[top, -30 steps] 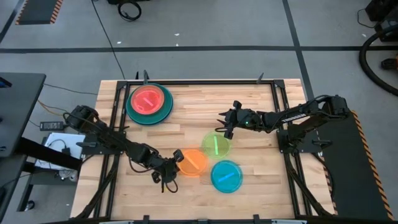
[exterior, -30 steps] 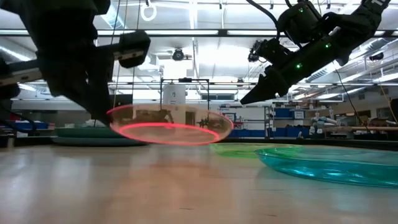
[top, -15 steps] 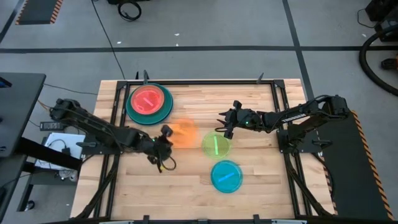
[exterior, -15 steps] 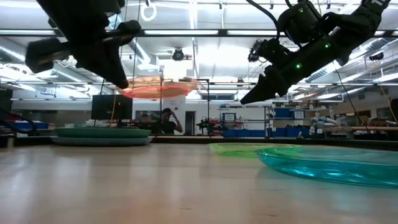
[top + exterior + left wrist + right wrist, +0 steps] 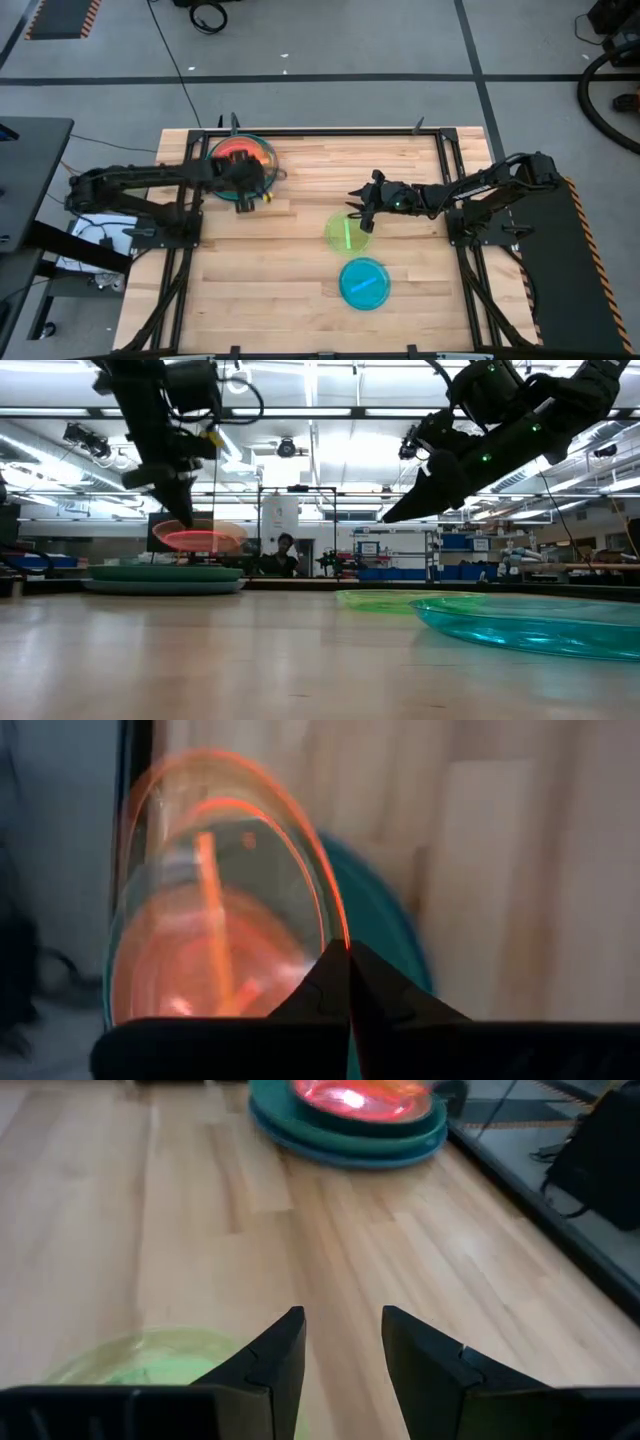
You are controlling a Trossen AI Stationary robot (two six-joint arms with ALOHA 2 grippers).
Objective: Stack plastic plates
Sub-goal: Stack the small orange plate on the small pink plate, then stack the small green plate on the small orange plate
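Observation:
The orange rim (image 5: 225, 753) hangs off-centre from the stack, so it's too early to let go. The orange plate should stay held in my left gripper while I move it about 7 cm across, over the middle of the pink plate, and lower it about 5 cm until it nests in the pink plate.
My left gripper (image 5: 243, 186) is shut on the small translucent orange plate (image 5: 200, 538) and holds it just above the stack at the table's far left. That stack has large teal plates (image 5: 271, 163) at the bottom and the pink plate (image 5: 230, 155) on top, seen through the orange one. Any other plates inside the stack are hidden. My right gripper (image 5: 340, 1342) is open and hovers above the far rim of the green plate (image 5: 347, 233), touching nothing. The light blue plate (image 5: 364, 283) lies flat near the table's near edge. My left gripper pinches the orange plate by its rim (image 5: 343, 942) between its two fingers. In the low view the fingers (image 5: 180, 510) point down from above onto the plate's edge. The plate is lifted clear, close to level, a little above the stack (image 5: 165, 578).
A black metal frame (image 5: 330, 131) runs along the table's edges. Bare wood lies between the stack and the green plate and across the near left part of the table. People and shelves show in the room behind.
My left gripper carried the orange plate up off the near middle of the table, then toward the far left edge, staying shut on it. The plate is now over the stack. The green and light blue plates stayed where they were.

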